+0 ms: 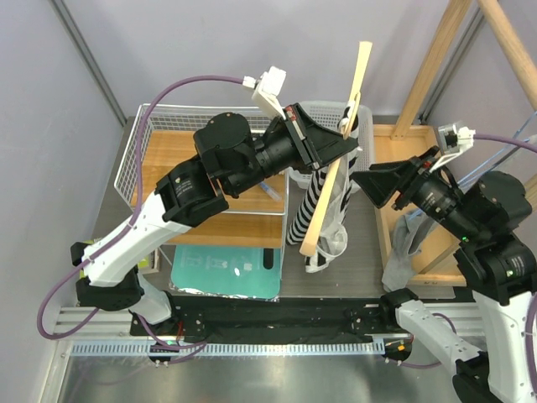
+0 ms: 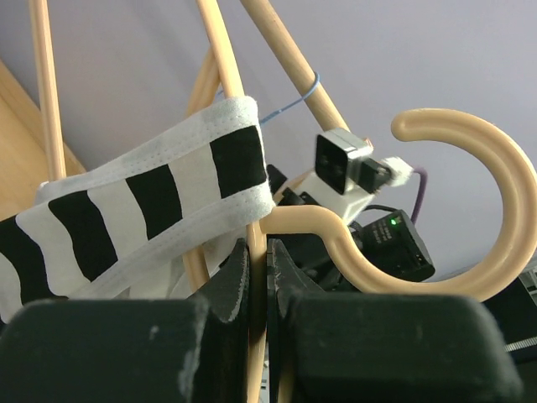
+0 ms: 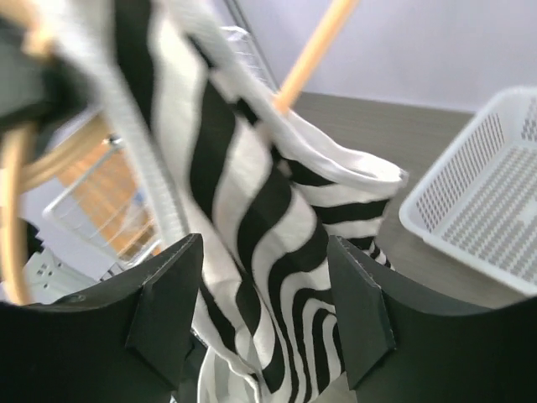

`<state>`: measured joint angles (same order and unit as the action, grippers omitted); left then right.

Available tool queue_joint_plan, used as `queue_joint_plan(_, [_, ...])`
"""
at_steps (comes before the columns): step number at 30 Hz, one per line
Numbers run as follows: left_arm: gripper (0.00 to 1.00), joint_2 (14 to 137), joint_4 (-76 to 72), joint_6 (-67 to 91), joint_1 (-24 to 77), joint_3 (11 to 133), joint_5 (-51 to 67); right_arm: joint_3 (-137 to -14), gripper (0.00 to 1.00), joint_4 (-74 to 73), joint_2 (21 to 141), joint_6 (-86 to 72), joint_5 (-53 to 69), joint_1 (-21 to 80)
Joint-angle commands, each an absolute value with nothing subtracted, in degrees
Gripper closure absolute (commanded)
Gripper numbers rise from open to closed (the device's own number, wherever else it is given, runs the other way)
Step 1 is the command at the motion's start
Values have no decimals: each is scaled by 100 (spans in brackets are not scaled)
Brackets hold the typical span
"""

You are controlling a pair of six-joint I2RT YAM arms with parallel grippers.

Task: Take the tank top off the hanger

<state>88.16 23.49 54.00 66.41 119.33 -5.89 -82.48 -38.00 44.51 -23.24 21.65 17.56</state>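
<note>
The tank top needs to be lifted off, so my right gripper should next grab the tank top's striped strap (image 1: pixel 343 183) (image 3: pixel 252 217), clear of the hanger arm.
A black-and-white striped tank top (image 1: pixel 317 210) hangs from a beige hanger (image 1: pixel 329 186) held up over the table's middle. My left gripper (image 1: pixel 342 143) is shut on the hanger's neck (image 2: pixel 257 277), just below its hook (image 2: pixel 495 193); a strap of the top (image 2: pixel 168 201) lies over the hanger arm beside my fingers. My right gripper (image 1: pixel 369 186) is open, just right of the top. In the right wrist view the striped cloth (image 3: pixel 268 252) hangs between its open fingers (image 3: pixel 168 302).
A wire basket (image 1: pixel 159 143) over a wooden board stands at the left. A white plastic basket (image 3: pixel 487 201) sits behind the top. A wooden rack (image 1: pixel 436 59) with grey cloth (image 1: pixel 403 243) stands at the right. A teal mat (image 1: pixel 226 269) lies near the front.
</note>
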Motion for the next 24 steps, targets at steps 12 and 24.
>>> queue_joint_plan(12, [100,8552,2030,5678,6680,11742,-79,-8262,39,-2162,4465,-1820,3041,1758])
queue_joint_plan(24, [100,8341,2013,5687,6732,11549,-18,-8130,44,-2171,4395,-1556,2593,1758])
